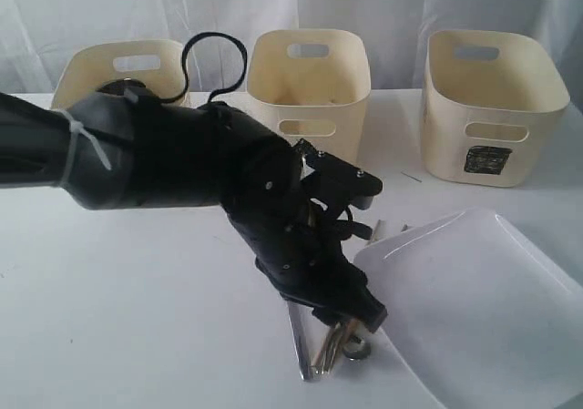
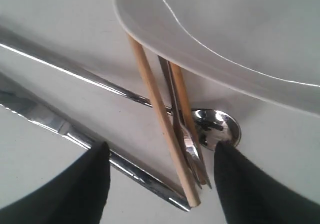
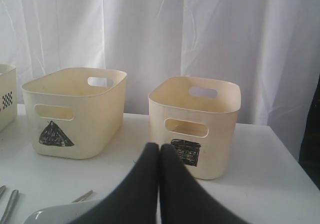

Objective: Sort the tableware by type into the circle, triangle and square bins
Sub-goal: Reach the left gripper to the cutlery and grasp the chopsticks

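Observation:
The robot's left gripper will next take hold of the wooden chopstick by its blunt end beside the knife, so the chopstick can be sorted into the triangle bin (image 1: 310, 86).
My left gripper (image 1: 351, 325) reaches down to a bundle of steel cutlery (image 1: 314, 350) by the near corner of the large white square plate (image 1: 483, 300). In the left wrist view this gripper (image 2: 161, 148) is open. Its fingertips (image 2: 97, 159) straddle the ends of two wooden chopsticks (image 2: 155, 102), a fork (image 2: 189, 145) and a knife (image 2: 75, 131); a spoon (image 2: 218, 126) lies by the other finger. The chopsticks run under the plate (image 2: 225, 29). My right gripper (image 3: 159, 148) is shut and empty, facing the square bin (image 3: 195, 126) and the triangle bin (image 3: 75, 112).
Three cream bins stand along the back: a left one (image 1: 118, 67), the triangle bin (image 1: 308, 81), and the square bin (image 1: 492, 108). My left arm hides the marks on the first two. A white curtain hangs behind.

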